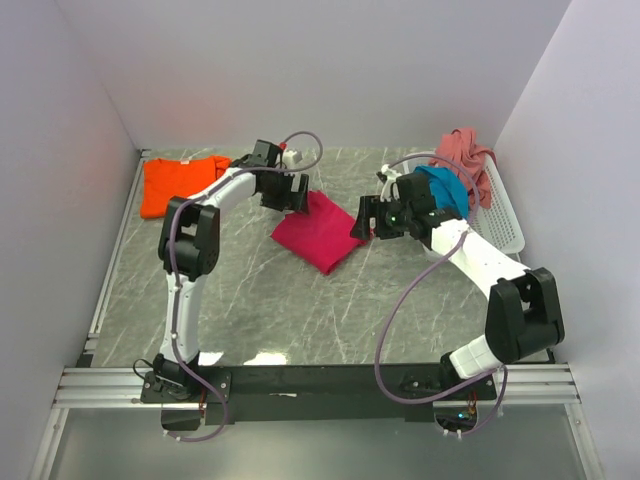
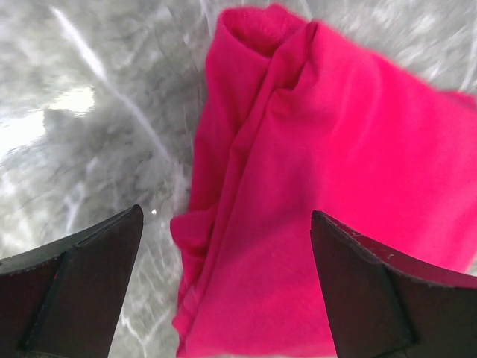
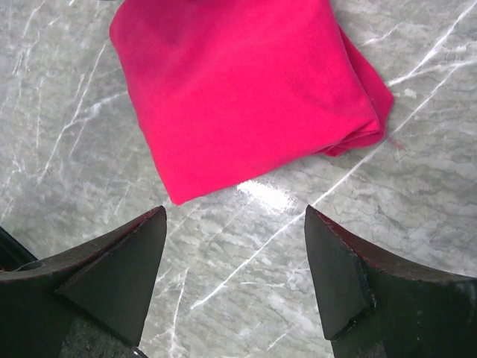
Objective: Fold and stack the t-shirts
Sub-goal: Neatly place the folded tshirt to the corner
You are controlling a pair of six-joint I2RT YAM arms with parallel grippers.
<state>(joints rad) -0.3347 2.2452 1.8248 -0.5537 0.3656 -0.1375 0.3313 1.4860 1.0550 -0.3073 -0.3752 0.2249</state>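
Observation:
Next, my left gripper grabs the magenta-red t-shirt by the middle of its edge (image 1: 292, 214) (image 2: 212, 195) facing the bright orange t-shirt, so the magenta-red one trails flat for stacking.
The magenta-red t-shirt (image 1: 318, 232) lies folded in a rough square mid-table; it shows in the left wrist view (image 2: 328, 186) and the right wrist view (image 3: 246, 82). My left gripper (image 1: 296, 196) is open and empty over its far-left edge. My right gripper (image 1: 360, 220) is open and empty just beside its right corner, over bare table. The bright orange t-shirt (image 1: 175, 183) lies folded flat at the far left. The teal blue t-shirt (image 1: 447, 188) and the dusty pink t-shirt (image 1: 463, 148) are bunched in the basket.
A white mesh basket (image 1: 503, 215) stands at the far right against the wall. White walls close in the grey marble table (image 1: 260, 300) on three sides. A metal rail runs along the near edge.

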